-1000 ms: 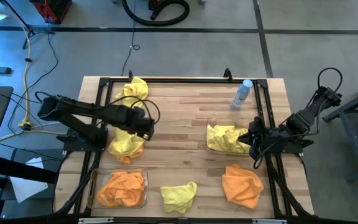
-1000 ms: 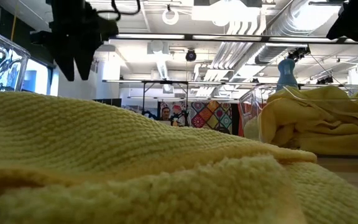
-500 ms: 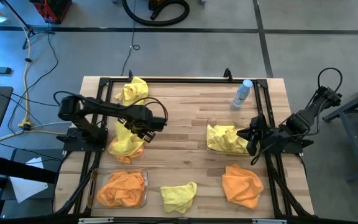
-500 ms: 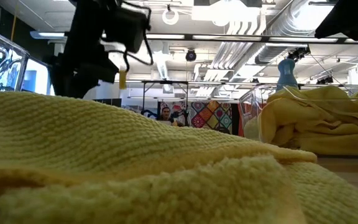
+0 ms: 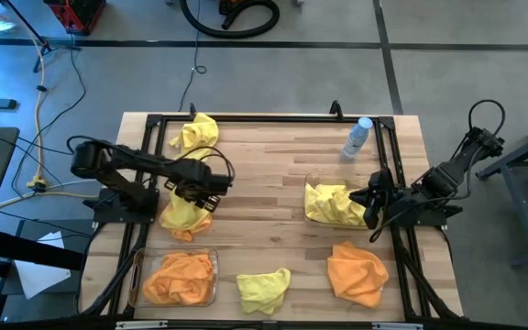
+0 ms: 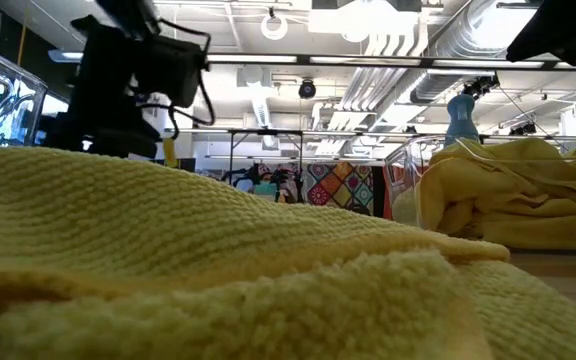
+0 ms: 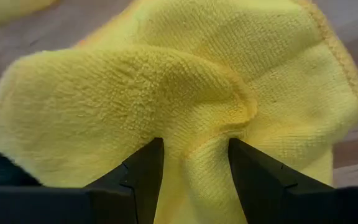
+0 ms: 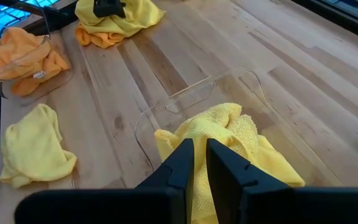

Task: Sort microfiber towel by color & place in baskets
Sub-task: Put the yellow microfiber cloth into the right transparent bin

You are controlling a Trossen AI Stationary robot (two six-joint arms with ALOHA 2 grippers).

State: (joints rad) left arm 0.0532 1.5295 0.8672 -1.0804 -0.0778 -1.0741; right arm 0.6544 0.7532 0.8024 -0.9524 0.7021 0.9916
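Note:
My left gripper grabs the yellow towel by its raised fold next, to bring the towel to the basket of yellow towels.
My left gripper (image 5: 200, 188) is open, pointing down into a crumpled yellow towel (image 5: 186, 213) at the table's left; it also shows in the left wrist view (image 7: 194, 146). An orange cloth (image 8: 98, 38) peeks from under that towel. My right gripper (image 5: 371, 207) is nearly shut and empty, hovering at the right edge of a clear basket (image 5: 312, 183) that holds yellow towels (image 5: 333, 203). A second clear basket (image 5: 138, 275) at the near left holds orange towels (image 5: 180, 278). Loose towels lie on the table: yellow (image 5: 264, 289), orange (image 5: 356, 272), yellow (image 5: 195, 134). My left gripper comes at the yellow towel from above, pointing down. Its two fingertips (image 7: 146, 163) are set into the cloth on either side of a raised fold (image 7: 197, 134) near the towel's middle. The cloth puckers toward one fingertip. The towel lies on the table.
A small light-blue bottle with a blue cap (image 5: 357, 137) stands at the far right. A dark metal frame (image 5: 246, 117) runs around the table's edges. Bare wood lies in the table's middle (image 5: 264, 192). In the low view a yellow towel (image 6: 218, 270) fills the foreground.
My left gripper has swung a little toward the table's right edge, then back left and down onto the yellow towel at the left. The towel lies where it was.

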